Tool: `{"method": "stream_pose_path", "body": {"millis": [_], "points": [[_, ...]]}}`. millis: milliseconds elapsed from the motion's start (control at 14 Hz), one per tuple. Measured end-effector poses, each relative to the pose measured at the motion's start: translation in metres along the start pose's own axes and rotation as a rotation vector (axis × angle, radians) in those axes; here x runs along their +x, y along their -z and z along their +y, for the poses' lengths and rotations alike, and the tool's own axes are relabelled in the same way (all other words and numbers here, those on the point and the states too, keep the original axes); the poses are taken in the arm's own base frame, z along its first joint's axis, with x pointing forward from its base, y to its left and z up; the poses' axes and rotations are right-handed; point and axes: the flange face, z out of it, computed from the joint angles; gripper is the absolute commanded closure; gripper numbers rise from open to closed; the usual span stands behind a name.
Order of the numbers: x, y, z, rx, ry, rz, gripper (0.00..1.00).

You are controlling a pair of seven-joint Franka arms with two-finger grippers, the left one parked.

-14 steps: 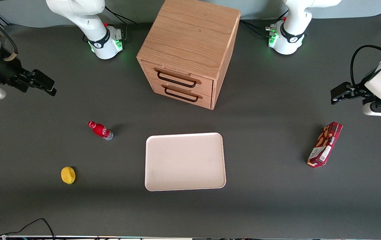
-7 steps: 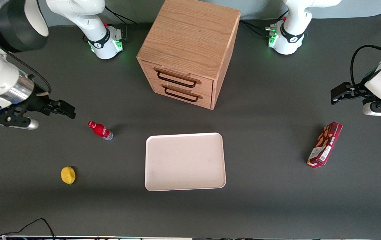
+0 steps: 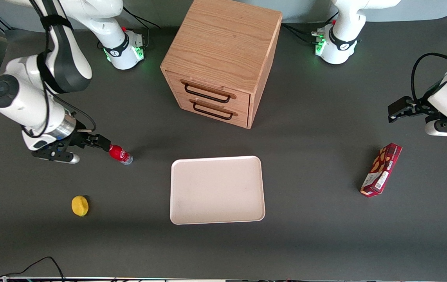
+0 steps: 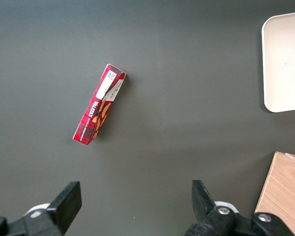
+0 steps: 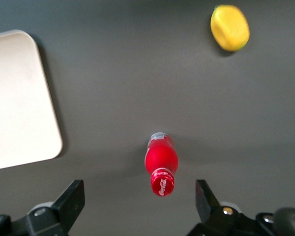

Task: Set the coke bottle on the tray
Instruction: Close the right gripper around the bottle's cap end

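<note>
My right gripper will next hold the coke bottle by its red cap, so the coke bottle's silvery base stays free to rest on the tray.
The coke bottle is small and red with a red cap and stands on the dark table toward the working arm's end. My right gripper hangs open well above it. In the right wrist view the bottle shows cap-first, with the gripper open and empty and its two black fingers wide apart on either side of the cap. The pale pinkish-cream tray lies flat at mid-table, beside the bottle, and its corner shows in the right wrist view.
A yellow lemon lies nearer the front camera than the bottle and shows in the right wrist view. A wooden two-drawer cabinet stands farther back than the tray. A dark red snack box lies toward the parked arm's end.
My right arm has swung in from the table's edge and come down toward the bottle. The open gripper now hangs well above the bottle's cap. Bottle, tray and lemon have not moved.
</note>
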Motion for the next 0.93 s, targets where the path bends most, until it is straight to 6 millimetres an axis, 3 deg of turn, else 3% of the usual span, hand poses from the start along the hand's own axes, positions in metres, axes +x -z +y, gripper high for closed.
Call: {"method": "stream_pose_path", "body": {"millis": [286, 643, 929], "points": [[-0.017, -0.045, 0.006, -0.003, 0.007, -0.019, 0.0], [-0.019, -0.064, 0.014, -0.003, -0.005, -0.031, 0.02], [-0.016, -0.07, 0.024, -0.004, -0.009, -0.042, 0.28]]}}
